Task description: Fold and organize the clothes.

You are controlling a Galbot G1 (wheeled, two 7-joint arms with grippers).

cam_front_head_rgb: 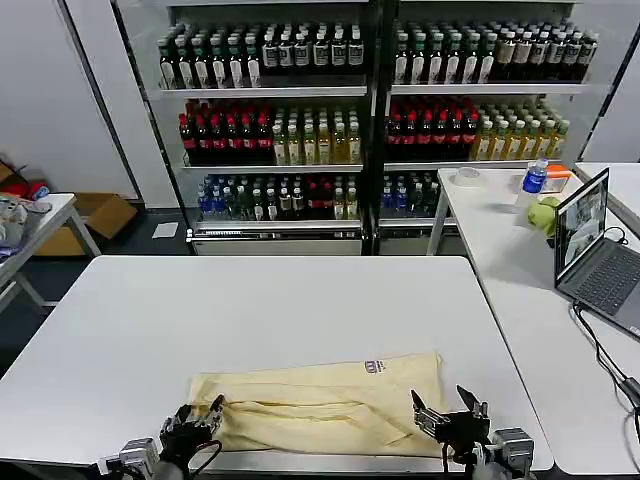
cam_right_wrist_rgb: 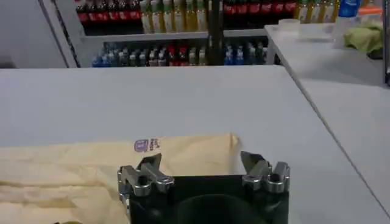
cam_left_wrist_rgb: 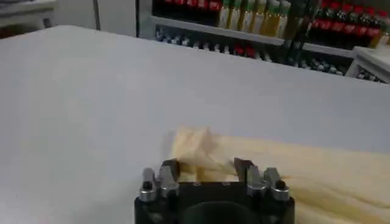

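Note:
The robot will next pinch the garment by the raised folds at its end [cam_front_head_rgb: 208, 402] with the left gripper, because those folds lie between that gripper's open fingers.
The clothes [cam_front_head_rgb: 320, 405] are one pale cream-yellow garment lying as a long folded band across the near part of the white table [cam_front_head_rgb: 250, 310], its small label [cam_front_head_rgb: 375, 366] facing up near the far edge. My left gripper [cam_front_head_rgb: 200, 412] hovers open at the garment's left end, also seen as cream folds [cam_left_wrist_rgb: 201, 152] between its jaws [cam_left_wrist_rgb: 207, 165]. Over the garment's right end [cam_right_wrist_rgb: 195, 155] my right gripper [cam_front_head_rgb: 446, 408] stands open, its fingers [cam_right_wrist_rgb: 253, 161] spread wide and holding nothing [cam_right_wrist_rgb: 201, 163].
A second white table [cam_front_head_rgb: 520, 260] at the right holds a laptop [cam_front_head_rgb: 595, 250], a bottle [cam_front_head_rgb: 534, 180] and a green object [cam_front_head_rgb: 543, 214]. Drink-filled coolers [cam_front_head_rgb: 370, 110] line the back. A side table [cam_front_head_rgb: 30, 225] with greyish cloth stands at the left.

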